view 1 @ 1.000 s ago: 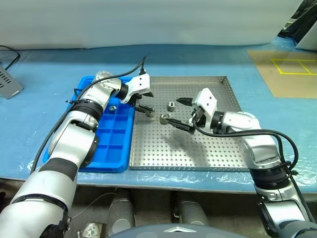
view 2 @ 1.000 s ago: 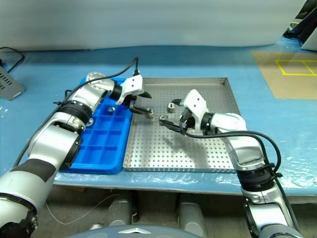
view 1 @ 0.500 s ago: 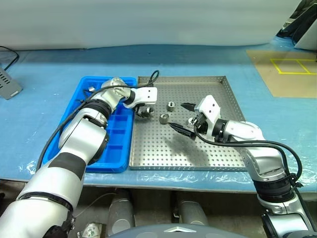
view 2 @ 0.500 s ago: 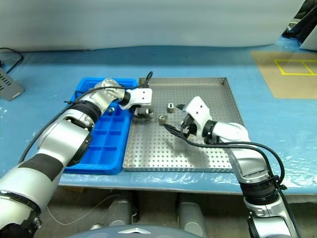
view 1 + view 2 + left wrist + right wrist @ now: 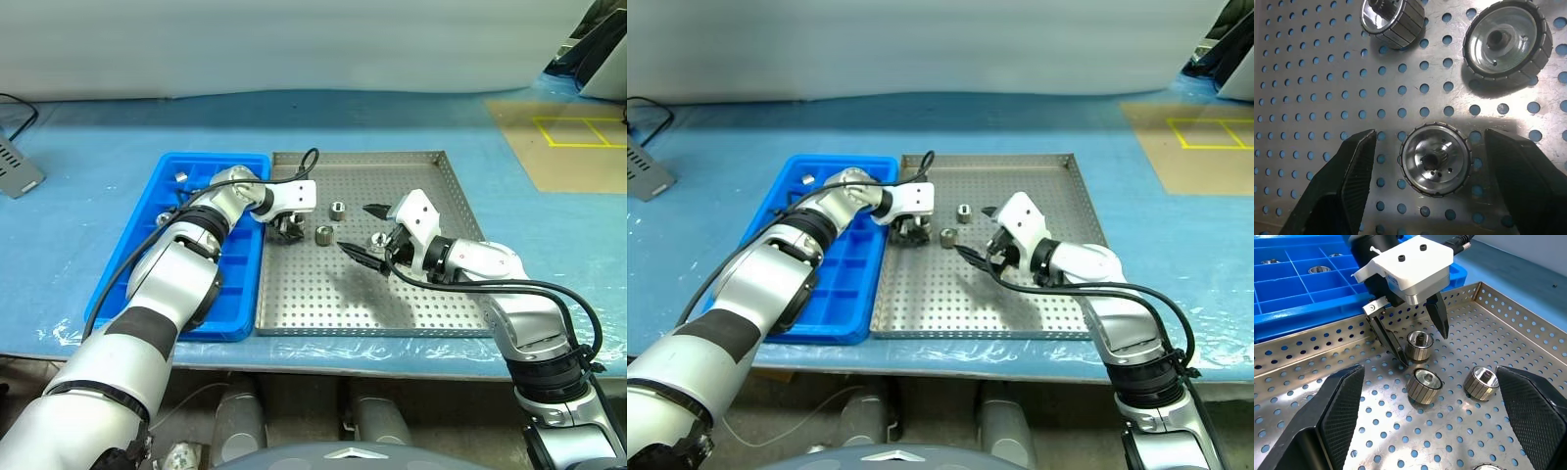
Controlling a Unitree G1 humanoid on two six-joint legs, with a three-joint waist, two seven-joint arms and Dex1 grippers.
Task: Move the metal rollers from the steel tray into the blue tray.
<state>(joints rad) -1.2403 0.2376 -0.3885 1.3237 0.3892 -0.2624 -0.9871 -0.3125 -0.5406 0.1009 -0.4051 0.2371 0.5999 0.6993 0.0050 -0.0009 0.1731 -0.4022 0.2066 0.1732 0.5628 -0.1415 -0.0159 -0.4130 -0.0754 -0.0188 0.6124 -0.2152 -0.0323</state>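
My left gripper's fingers reach down beside the metal roller on the steel tray and closing now would catch the roller, so my left gripper closes next.
The steel tray lies mid-table with the blue tray against its left rim. My left gripper is open and lowered at the steel tray's left part, its fingers standing either side of one metal roller without closing on it. Loose rollers lie close by. Several rollers sit in the blue tray's compartments. My right gripper hovers open over the tray's middle, holding nothing.
A grey device sits at the table's far left edge. A brown board with yellow tape lies at the back right. Clear plastic film wrinkles along the table's front edge.
My left gripper swung from the blue tray's edge rightward and down into the steel tray, settling around a roller. The right gripper has stayed about where it was.
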